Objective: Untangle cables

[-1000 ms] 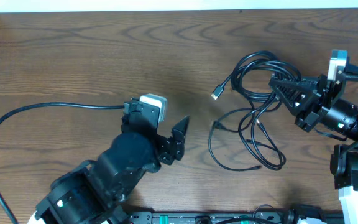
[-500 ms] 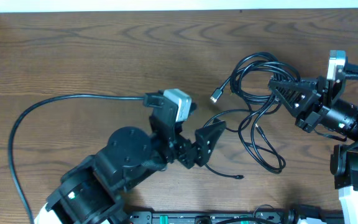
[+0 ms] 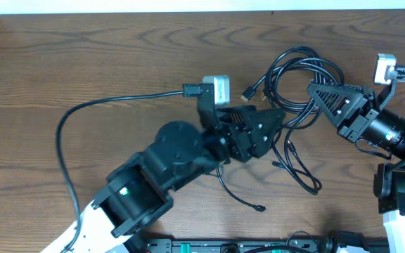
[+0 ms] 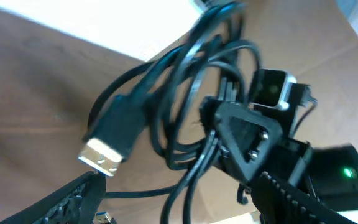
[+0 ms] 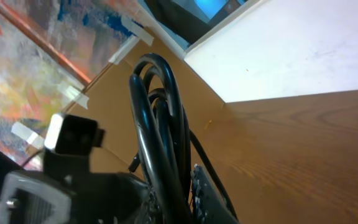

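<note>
The bundle's loops lie beyond my left gripper's fingers, so closing now would miss them. My left gripper should move about 3 cm to the right and about 2 cm outward toward the loops first, then close on them.
The cables [image 3: 270, 76] are a bundle of glossy black loops at the table's right, with loose strands trailing toward the front. My right gripper [image 3: 318, 95] is shut on the bundle; the right wrist view shows the cords [image 5: 157, 118] pinched between its fingers [image 5: 188, 186]. My left gripper [image 3: 274, 126] is open at the bundle's left side. In the left wrist view two strands [image 4: 185, 81] hang beyond its spread fingers [image 4: 179, 186]. A silver-tipped USB plug [image 3: 247, 93] sticks out on the left and also shows in the left wrist view [image 4: 107, 152]. A silver-tipped plug [image 4: 102, 218] lies below it.
The left arm's thick black cable [image 3: 83, 116] curves across the table's left half. A loose strand ends in a small plug [image 3: 259, 208] near the front edge. The right arm's base [image 3: 399, 190] stands at the right edge. A white wall borders the far side.
My left arm has swung up and right, from the table's middle to the cable bundle. The lower loose loops have shifted. My right gripper has moved slightly up with the bundle.
</note>
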